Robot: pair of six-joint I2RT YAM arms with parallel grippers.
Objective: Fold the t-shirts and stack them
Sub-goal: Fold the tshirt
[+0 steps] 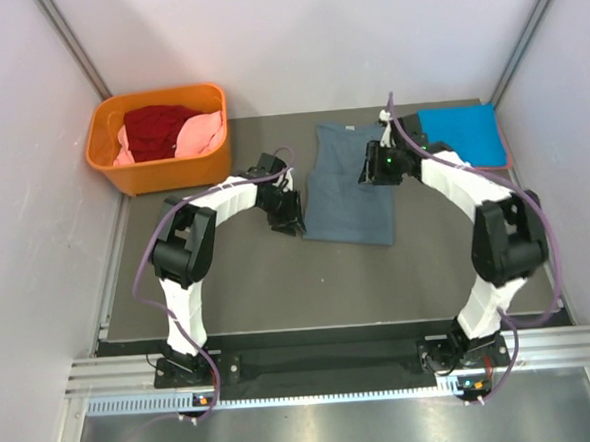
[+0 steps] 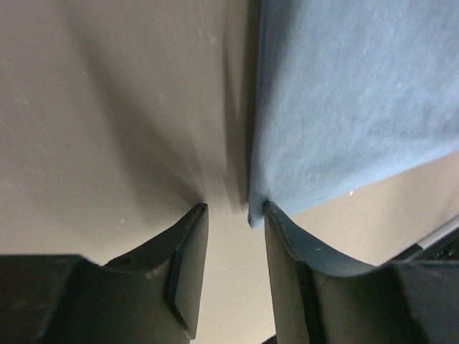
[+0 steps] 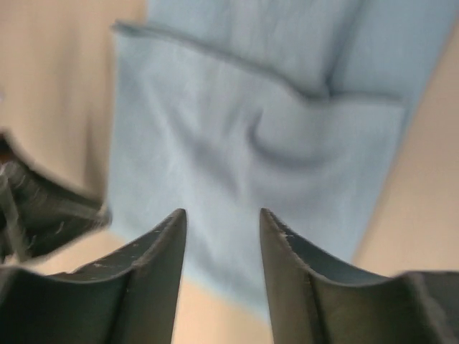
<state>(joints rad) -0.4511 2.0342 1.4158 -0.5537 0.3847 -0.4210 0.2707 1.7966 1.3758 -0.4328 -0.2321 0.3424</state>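
My left gripper grabs the near corner [image 1: 307,235] of the slate grey-blue t-shirt [image 1: 348,183] next, to fold the t-shirt's near edge over the rest.
A slate grey-blue t-shirt [image 1: 348,183] lies partly folded on the dark table, with folds showing across it [image 3: 251,136]. My left gripper [image 1: 289,223] is low at the shirt's near-left corner. It [image 2: 233,208] is open, and the cloth's corner [image 2: 351,100] pokes into the gap between the fingers, at the inner side of its right finger's tip. My right gripper [image 1: 372,172] hovers over the shirt's far-right part. It [image 3: 222,215] is open too, and empty. A folded bright blue t-shirt [image 1: 460,136] lies at the back right with a reddish edge [image 1: 508,154] under it.
An orange basket [image 1: 162,169] at the back left holds a dark red tee [image 1: 157,129] and a salmon-pink one [image 1: 205,134]. White walls close in the table on three sides. The left arm's gripper [image 3: 43,211] shows at the left edge of the right wrist view.
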